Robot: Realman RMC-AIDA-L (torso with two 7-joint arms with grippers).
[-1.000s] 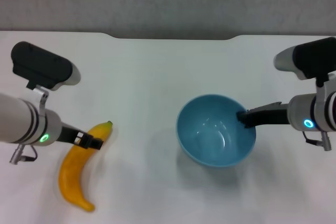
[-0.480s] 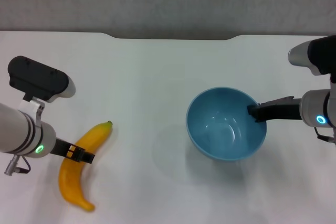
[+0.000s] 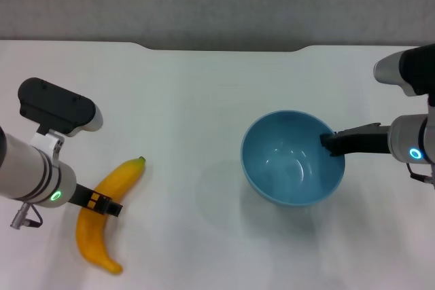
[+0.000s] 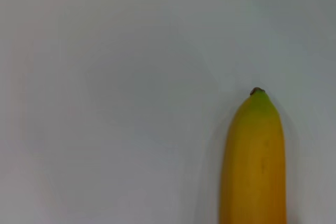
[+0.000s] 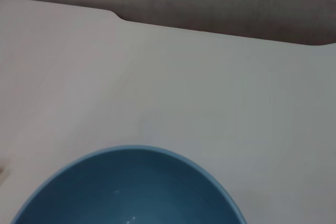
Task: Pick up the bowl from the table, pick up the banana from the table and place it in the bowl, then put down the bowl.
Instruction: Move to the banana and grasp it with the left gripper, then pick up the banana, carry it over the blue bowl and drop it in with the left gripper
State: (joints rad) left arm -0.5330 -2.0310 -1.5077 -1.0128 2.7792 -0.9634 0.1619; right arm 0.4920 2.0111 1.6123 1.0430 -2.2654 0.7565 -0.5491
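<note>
My left gripper's fingers reach down on both sides of the banana's middle, so my left gripper should close now. Closing now would hold the banana.
The light-blue bowl hangs a little above the table at the right, its shadow lying to its left. My right gripper is shut on the bowl's right rim. The bowl's inside holds nothing. The yellow banana lies flat at the near left, with its green stem tip pointing away. My left gripper is over the banana's middle. The left wrist view shows the banana's stem end on the white surface.
The table's far edge has a shallow notch with a grey wall behind it. White tabletop stretches between the banana and the bowl.
The right gripper has carried the bowl a little to the right and then held still. The left gripper has slid back along the banana toward its middle. The banana has not moved.
</note>
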